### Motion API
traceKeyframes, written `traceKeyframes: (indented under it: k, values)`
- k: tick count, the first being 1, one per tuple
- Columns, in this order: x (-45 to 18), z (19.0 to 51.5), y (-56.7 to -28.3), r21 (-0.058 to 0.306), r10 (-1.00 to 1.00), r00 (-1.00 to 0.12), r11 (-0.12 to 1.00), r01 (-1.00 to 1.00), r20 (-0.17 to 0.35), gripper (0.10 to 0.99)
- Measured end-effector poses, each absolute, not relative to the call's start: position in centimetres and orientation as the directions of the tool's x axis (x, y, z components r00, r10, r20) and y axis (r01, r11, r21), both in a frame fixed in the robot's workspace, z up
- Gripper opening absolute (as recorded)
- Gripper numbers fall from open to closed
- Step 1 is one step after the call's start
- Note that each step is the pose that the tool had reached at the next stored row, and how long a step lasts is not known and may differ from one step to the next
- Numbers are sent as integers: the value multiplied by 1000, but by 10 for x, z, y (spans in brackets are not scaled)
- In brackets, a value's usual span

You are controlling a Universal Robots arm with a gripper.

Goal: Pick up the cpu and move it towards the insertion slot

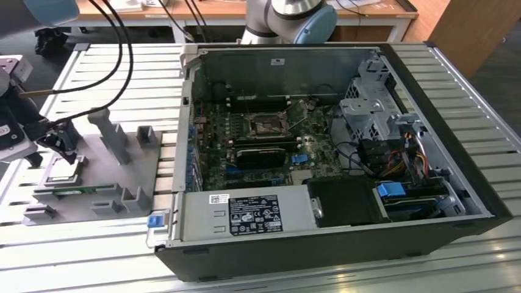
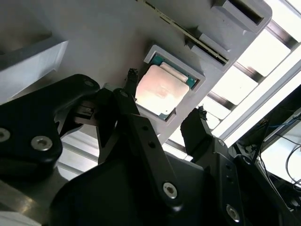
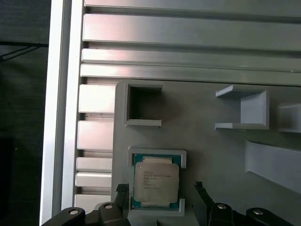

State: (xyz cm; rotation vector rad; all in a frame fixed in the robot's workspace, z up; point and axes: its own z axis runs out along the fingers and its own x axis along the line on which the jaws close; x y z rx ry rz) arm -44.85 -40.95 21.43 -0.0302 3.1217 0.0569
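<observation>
The raised sides of the fixture plate's pocket wrap around the cpu's corners, so the robot's gripper should next grab the cpu by its bare side edges between those corners.
The cpu [image 1: 63, 179] [image 2: 160, 92] [image 3: 156, 182] is a flat square chip with a silvery top. It lies in a shallow grey pocket of the fixture plate [image 1: 97, 183] at the exterior view's left. My gripper [image 1: 53, 155] [image 2: 165, 94] [image 3: 161, 187] hovers just over it, open. In both wrist views one black fingertip stands on each side of the chip, with a gap between each tip and the chip's edge. The insertion slot [image 1: 266, 125] is a square black-framed socket on the motherboard inside the open computer case, well off toward the exterior view's right.
Upright grey posts [image 1: 110, 134] rise from the fixture plate near the gripper. A green memory stick [image 1: 73, 193] lies along the plate's front. The case wall [image 1: 189, 122] stands between fixture and motherboard. A black block [image 1: 260, 155] sits in front of the socket. Cables hang overhead.
</observation>
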Motion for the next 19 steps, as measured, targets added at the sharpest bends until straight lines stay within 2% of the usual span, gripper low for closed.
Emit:
traceKeyframes:
  k: [8, 9, 19]
  values:
    - [-447, 203, -410, 36, -3, -1000, 999, -3, -20, 659]
    - [-447, 202, -410, 36, 0, -1000, 999, -1, -20, 718]
    - [-448, 191, -410, 38, 9, -1000, 999, 8, -19, 718]
